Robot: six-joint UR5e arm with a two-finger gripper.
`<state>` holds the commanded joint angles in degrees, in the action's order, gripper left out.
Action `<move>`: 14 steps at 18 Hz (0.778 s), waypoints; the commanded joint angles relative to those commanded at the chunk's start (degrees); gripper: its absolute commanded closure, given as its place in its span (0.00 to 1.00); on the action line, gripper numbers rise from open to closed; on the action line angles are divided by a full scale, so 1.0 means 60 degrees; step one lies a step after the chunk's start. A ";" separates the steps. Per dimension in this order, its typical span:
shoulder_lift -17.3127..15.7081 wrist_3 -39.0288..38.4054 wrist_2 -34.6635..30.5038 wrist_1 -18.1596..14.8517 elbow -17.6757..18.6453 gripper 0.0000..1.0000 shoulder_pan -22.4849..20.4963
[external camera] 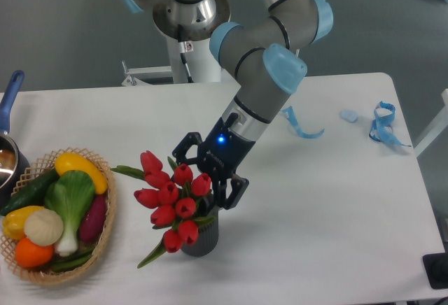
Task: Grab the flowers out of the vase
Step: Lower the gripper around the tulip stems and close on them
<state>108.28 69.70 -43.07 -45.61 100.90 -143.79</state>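
The robot's gripper has to lift the flowers (170, 200) out of the vase (201, 236), so it needs to grab their stems beneath the red blooms next.
A bunch of red tulips, the flowers (170, 200), stands with green leaves in the vase (201, 236), a small dark grey ribbed cylinder near the table's front. My gripper (204, 182) is open, just at the bunch's upper right. Its black fingers (233, 192) straddle the top right blooms, one finger tucked behind the tulips and partly hidden. I cannot tell whether the fingers touch the flowers.
A wicker basket (105, 231) of colourful vegetables sits at the front left. A blue-handled pot (8, 119) stands at the left edge. Blue ribbon scraps (381, 123) and a strip (299, 126) lie at the back right. The arm's white base (196, 53) rises behind the table.
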 joint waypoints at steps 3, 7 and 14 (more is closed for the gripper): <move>0.0073 -0.0088 0.0000 0.0015 0.0000 0.00 0.0073; 0.0073 -0.0278 0.0000 0.0015 -0.0029 0.31 0.0073; -0.0014 -0.0613 0.0015 0.0015 -0.0059 0.68 0.0044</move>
<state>108.20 66.02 -42.98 -45.53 100.55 -143.52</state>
